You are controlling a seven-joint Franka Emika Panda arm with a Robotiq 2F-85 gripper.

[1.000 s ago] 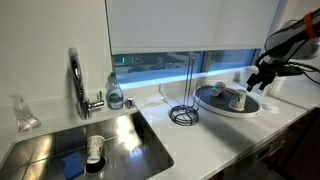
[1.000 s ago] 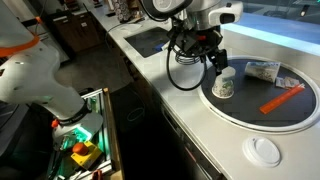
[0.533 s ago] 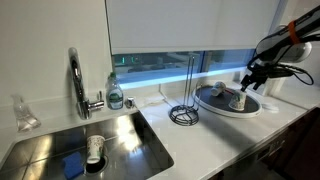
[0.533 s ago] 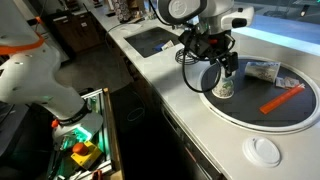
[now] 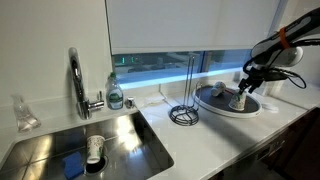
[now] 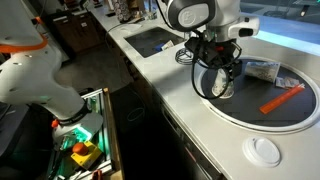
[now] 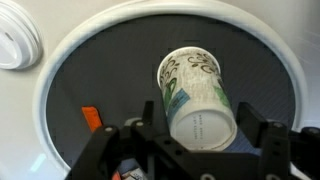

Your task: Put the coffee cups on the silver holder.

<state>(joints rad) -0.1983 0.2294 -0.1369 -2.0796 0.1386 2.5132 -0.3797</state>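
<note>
My gripper would leave the pale coffee cup on the tray (image 5: 220, 90) if I lifted it now. Both fingers are open, with gaps on either side of the cup.
One coffee cup (image 7: 195, 85), pale with green print, stands upside down on the round dark tray (image 7: 100, 70). It also shows in both exterior views (image 5: 238, 101) (image 6: 227, 91). My gripper (image 7: 200, 140) is open, with one finger on each side of this cup and small gaps between; it shows in both exterior views (image 5: 243, 90) (image 6: 221, 80). A second coffee cup (image 6: 262, 70) lies on its side further back on the tray (image 5: 220, 90). The silver holder (image 5: 186, 85) stands on the counter beside the tray, with nothing on it.
An orange stick (image 6: 282, 100) lies on the tray. A white lid (image 6: 264, 150) lies on the counter near it. A chrome tap (image 5: 76, 80), a soap bottle (image 5: 115, 92) and a sink (image 5: 130, 140) holding a white cup with a dark band (image 5: 95, 148) are further along the counter.
My gripper has moved over the tray and come down around the upside-down cup. The cups have not moved.
</note>
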